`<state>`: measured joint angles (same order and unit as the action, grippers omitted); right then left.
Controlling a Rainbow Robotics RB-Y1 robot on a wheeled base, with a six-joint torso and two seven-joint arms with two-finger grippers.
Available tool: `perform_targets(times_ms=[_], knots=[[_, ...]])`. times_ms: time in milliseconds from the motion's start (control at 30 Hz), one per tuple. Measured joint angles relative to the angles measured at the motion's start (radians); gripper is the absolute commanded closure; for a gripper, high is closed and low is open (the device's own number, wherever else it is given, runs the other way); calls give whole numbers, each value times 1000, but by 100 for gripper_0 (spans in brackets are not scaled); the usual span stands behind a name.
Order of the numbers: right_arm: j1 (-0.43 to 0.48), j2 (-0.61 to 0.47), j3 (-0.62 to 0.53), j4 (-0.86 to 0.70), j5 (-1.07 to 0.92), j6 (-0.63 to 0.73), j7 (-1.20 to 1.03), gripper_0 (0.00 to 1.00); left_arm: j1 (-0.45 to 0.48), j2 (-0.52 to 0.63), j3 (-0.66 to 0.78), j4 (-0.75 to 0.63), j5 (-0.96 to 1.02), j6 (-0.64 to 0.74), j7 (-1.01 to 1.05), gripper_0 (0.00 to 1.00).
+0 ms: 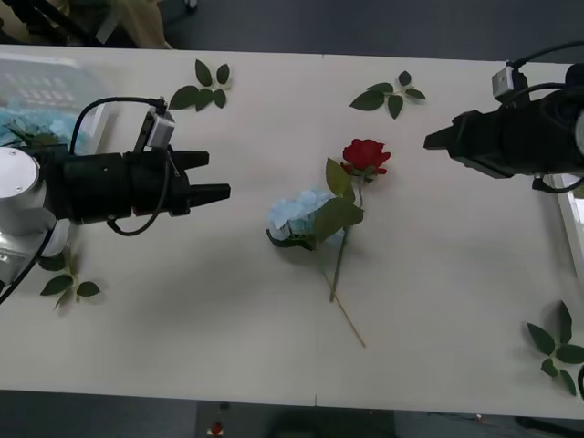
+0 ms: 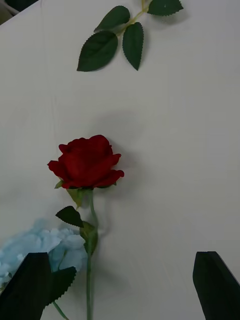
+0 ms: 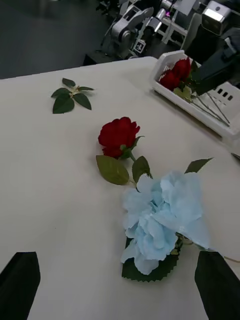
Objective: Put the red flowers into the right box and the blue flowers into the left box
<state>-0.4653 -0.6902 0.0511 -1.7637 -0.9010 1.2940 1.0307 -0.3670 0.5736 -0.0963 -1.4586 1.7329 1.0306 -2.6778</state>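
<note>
I should grab the red flower by its stem (image 1: 342,255) with my right gripper next, to put it into the right box (image 1: 570,228).
One red flower (image 1: 366,156) lies at the table's middle, its stem crossing a blue flower (image 1: 297,217) beside it; both show in the wrist views too, the red flower (image 2: 87,161) (image 3: 118,136) and the blue flower (image 3: 162,217) (image 2: 40,247). My left gripper (image 1: 212,176) (image 3: 117,255) hovers open to the left of the blue flower. To the right of the rose, my right gripper (image 1: 429,140) (image 2: 122,257) hangs open. The left box (image 1: 36,73) at the far left holds blue flowers. The right box (image 3: 200,112) (image 1: 570,228) holds red flowers (image 3: 177,75).
Loose green leaf sprigs lie at the back left (image 1: 203,87), back middle (image 1: 391,94), front left (image 1: 68,278) and front right (image 1: 557,347). The table's near edge runs along the bottom of the front view.
</note>
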Motion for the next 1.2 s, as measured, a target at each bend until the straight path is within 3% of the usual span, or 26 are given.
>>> perform_targets(times_ms=[200,700,900,1200], knots=[[-53,13,117,59,71,-62,0,17,87,24,-28,-145,77,-65,0,9],[-180,14,379,230,131,-152,-3,17,-7,-23,-47,-147,167,-29,0,9],[-210,22,454,264,138,-180,-6,17,6,-71,-17,-147,140,53,0,9],[-214,92,465,283,139,-219,-50,17,8,-114,106,-148,131,202,0,9]])
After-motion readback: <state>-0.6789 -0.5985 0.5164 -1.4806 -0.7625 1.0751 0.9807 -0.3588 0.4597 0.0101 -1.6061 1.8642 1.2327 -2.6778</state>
